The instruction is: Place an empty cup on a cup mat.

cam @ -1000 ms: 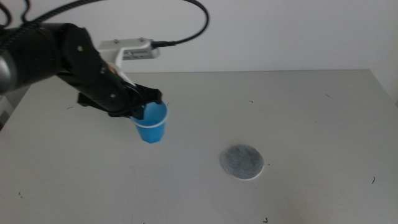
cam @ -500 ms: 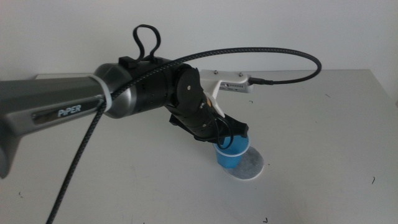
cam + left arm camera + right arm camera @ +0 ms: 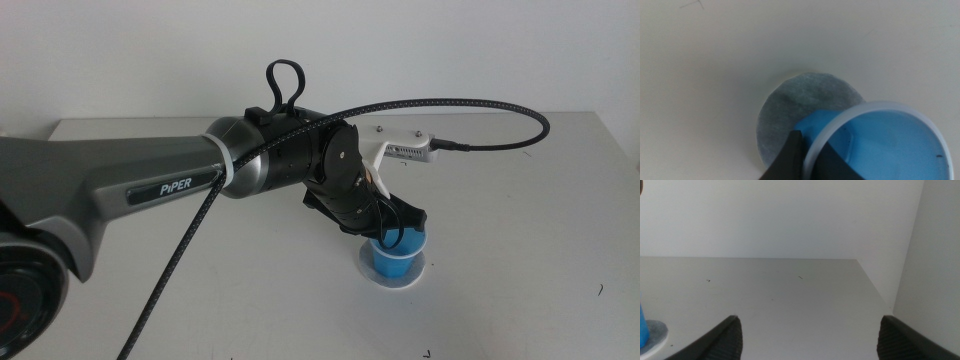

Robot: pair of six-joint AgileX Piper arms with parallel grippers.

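The blue cup's base [image 3: 393, 271] rests inside the grey mat's edge in the middle view, so the cup would stand upright. It is now time for my left gripper to open.
The bright blue cup [image 3: 396, 260] is upright over the grey round cup mat [image 3: 400, 279], at or just above its surface; I cannot tell if it touches. My left gripper [image 3: 398, 234] reaches in from the left and is shut on the cup's rim, one jaw inside and one outside. In the left wrist view the cup [image 3: 890, 147] covers part of the mat [image 3: 790, 107]. My right gripper [image 3: 810, 345] is open and empty, out of the middle view. The right wrist view shows a sliver of the cup [image 3: 641, 325] on the mat [image 3: 656, 330].
The white table [image 3: 520, 180] carries only small dark specks. A black cable [image 3: 470, 105] arcs above the left arm to its wrist camera. A white wall stands behind the table's far edge.
My left arm has carried the cup from the left middle of the table rightward to above the mat and lowered it there; the cup now covers most of the mat.
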